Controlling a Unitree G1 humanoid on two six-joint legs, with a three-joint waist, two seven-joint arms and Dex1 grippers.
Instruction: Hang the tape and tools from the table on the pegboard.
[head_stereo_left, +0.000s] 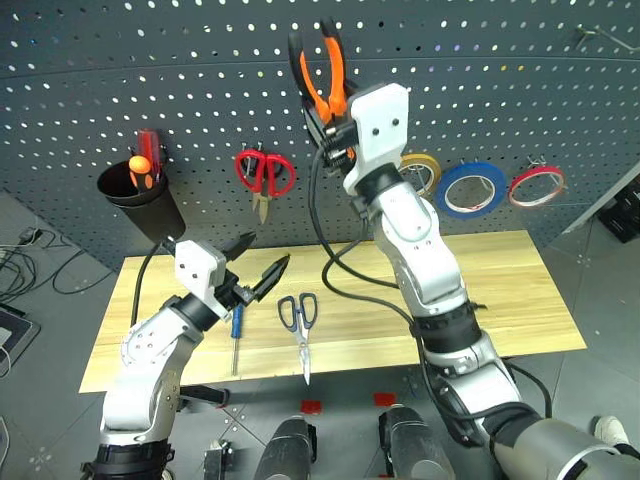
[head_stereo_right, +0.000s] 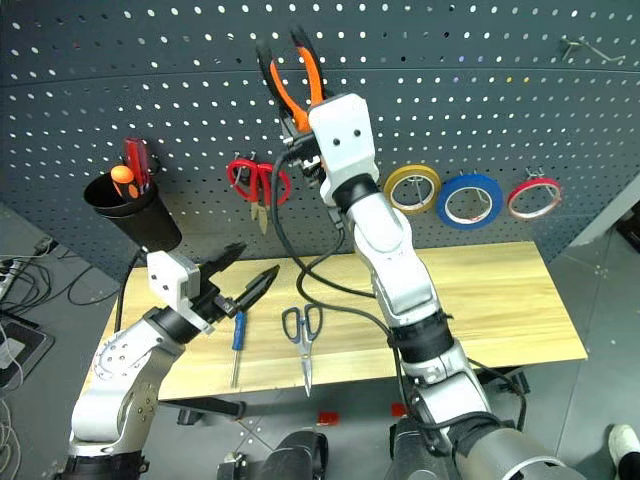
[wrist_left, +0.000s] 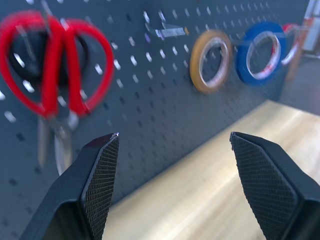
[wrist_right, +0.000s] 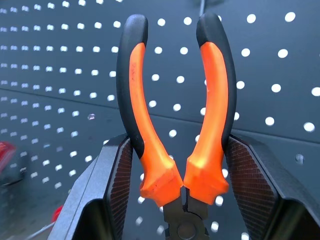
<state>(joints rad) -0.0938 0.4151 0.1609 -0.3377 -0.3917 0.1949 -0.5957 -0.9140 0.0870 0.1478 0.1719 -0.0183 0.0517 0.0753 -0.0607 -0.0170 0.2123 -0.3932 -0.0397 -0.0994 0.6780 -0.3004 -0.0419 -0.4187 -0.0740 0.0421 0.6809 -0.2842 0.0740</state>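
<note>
The pliers' dark pivot (wrist_right: 186, 230) hangs in front of the pegboard (wrist_right: 167, 112) in the right wrist view, so my right gripper now moves the pliers toward the pegboard before releasing them.
My right gripper (wrist_right: 177, 145) is shut on the orange-and-black pliers (head_stereo_left: 338, 70) and holds them high, handles up, close in front of the dark grey pegboard (head_stereo_left: 480, 80). Above the left part of the wooden table (head_stereo_left: 480, 290) my left gripper (head_stereo_left: 268, 250) stands open with nothing between its fingers (wrist_left: 100, 175). On the table just below it lies the slim blue-handled screwdriver (head_stereo_left: 237, 325). To its right lie the dark-blue-handled scissors (head_stereo_left: 300, 320), blades toward the front edge. The thin red tape (head_stereo_left: 513, 188) hangs on the pegboard at the far right.
On the pegboard hang a black cup (head_stereo_left: 140, 195) holding red and orange screwdrivers, red-handled scissors (head_stereo_left: 265, 172), a yellow roll (head_stereo_left: 425, 170) and a blue roll (head_stereo_left: 470, 188). A bare metal hook (head_stereo_left: 600, 38) sticks out at the top right.
</note>
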